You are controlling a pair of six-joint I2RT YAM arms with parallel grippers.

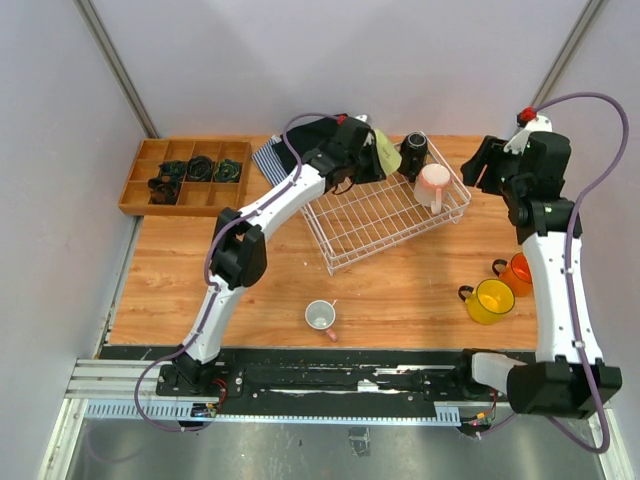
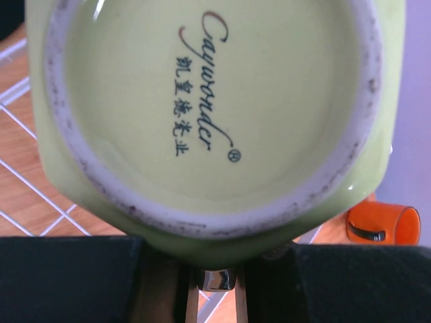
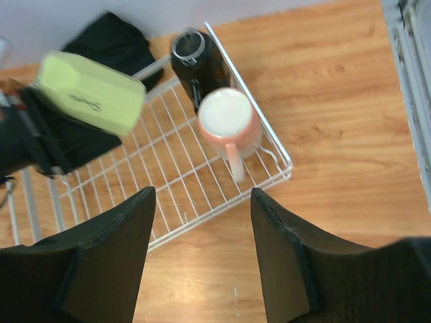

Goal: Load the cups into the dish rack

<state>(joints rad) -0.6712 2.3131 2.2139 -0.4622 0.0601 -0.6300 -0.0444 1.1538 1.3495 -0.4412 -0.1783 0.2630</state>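
The pale yellow-green cup's body [image 1: 388, 154] [image 2: 215, 175] hangs well above the rack's wires, so it comes down onto the rack in my left gripper, before the release.
My left gripper [image 1: 370, 153] is shut on the pale yellow-green cup [image 1: 386, 150], held tilted over the far edge of the white wire dish rack [image 1: 360, 228]. In the left wrist view the cup's base [image 2: 209, 114] fills the frame above the gripper [image 2: 215, 266]. A black cup [image 1: 413, 152] and an upturned pale pink cup [image 1: 434, 185] are in the rack's far right end. My right gripper [image 3: 202, 195] stands open and holds nothing, above the table just off the rack's right rim [image 3: 286, 163]. On the table are a small white cup with a pink handle [image 1: 321, 317], an orange cup [image 1: 517, 272] and a yellow cup [image 1: 490, 300].
A brown wooden compartment tray [image 1: 185, 175] with dark items sits at the far left. A striped cloth [image 1: 268, 158] lies behind the rack's left corner. Grey walls close in the table on three sides.
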